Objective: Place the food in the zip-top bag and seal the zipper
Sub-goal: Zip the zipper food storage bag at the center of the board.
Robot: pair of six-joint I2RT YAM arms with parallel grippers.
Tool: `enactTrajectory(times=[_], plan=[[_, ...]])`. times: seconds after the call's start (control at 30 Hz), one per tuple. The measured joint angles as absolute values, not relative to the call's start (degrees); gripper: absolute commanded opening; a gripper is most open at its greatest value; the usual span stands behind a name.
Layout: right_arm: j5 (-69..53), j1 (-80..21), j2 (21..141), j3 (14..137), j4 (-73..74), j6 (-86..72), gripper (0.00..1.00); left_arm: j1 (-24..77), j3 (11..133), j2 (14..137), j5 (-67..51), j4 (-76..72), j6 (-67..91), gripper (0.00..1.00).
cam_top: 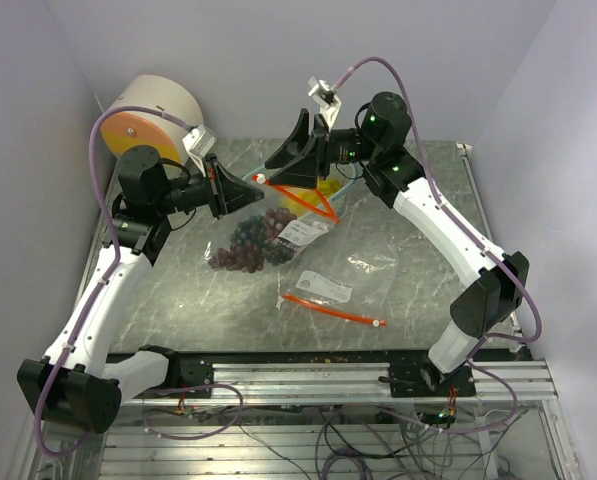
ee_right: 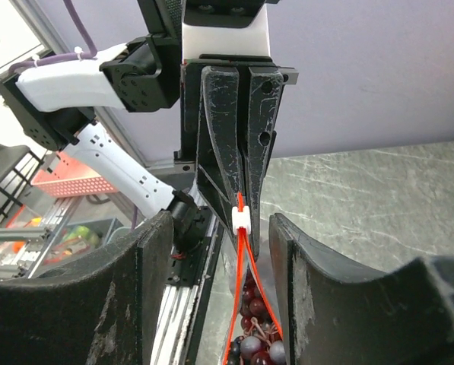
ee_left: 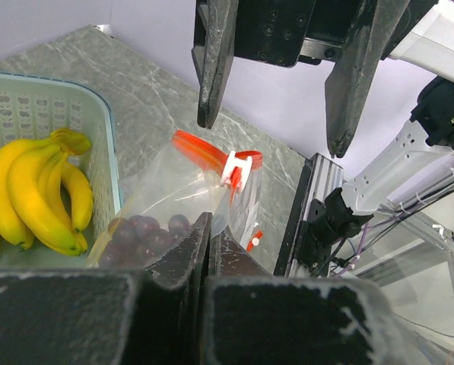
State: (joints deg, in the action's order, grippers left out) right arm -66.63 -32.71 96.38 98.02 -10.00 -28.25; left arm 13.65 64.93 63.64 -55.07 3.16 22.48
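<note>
The orange zipper [ee_left: 204,150] should stay free ahead to seal the bag. My right gripper should pinch the white slider [ee_left: 236,170] across its sides.
The clear zip-top bag [cam_top: 278,235] hangs between the two grippers, with dark red and blue-black grapes [cam_top: 246,245] inside it. My left gripper [cam_top: 259,189] is shut on the bag's top corner, at the end of the orange zipper [ee_left: 204,150]. The white slider [ee_right: 241,220] sits right against the left fingertips, and the zipper gapes open below it. My right gripper [ee_right: 220,220] stands open, one finger on either side of the slider, touching nothing. The yellow bananas [ee_left: 36,190] lie in the pale teal basket [ee_left: 105,144] behind the bag.
A second flat clear bag [cam_top: 323,288] with an orange zipper strip [cam_top: 333,309] lies on the marble table toward the front. A white and orange drum [cam_top: 158,105] stands at the back left. Aluminium rails run along the near edge.
</note>
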Motion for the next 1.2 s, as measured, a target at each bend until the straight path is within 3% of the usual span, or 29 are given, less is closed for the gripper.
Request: enactTrajectory(times=[0.23,0.37,0.5,0.6,0.77,0.87,1.2], plan=[[-63.42,-34.00,96.62,99.48,-3.66,-23.40,0.52,13.65,64.97,63.64,-55.07,3.27,22.48,0.07],[-61.89,-35.11,97.01,100.84,-1.10,-21.15,0.37,13.65,64.99,63.64,-55.07,3.33,22.44,0.07],[-61.65,-35.62,97.17,100.84,-0.78,-20.86,0.33,13.65,64.99,63.48,-54.98,3.79,22.22,0.07],[-61.65,-35.62,97.45,100.84,-0.56,-20.69,0.18,13.65,65.14,63.33,-54.81,4.23,22.00,0.07],[-61.67,-35.64,97.67,100.82,-0.01,-20.60,0.18,13.65,65.58,63.26,-54.61,4.71,21.80,0.07],[-61.71,-35.64,97.67,100.82,0.62,-20.36,0.00,13.65,65.82,63.26,-54.52,4.91,21.65,0.07],[-62.39,-35.44,98.08,100.82,2.76,-18.87,0.00,13.65,67.18,63.29,-53.43,7.84,20.34,0.07]])
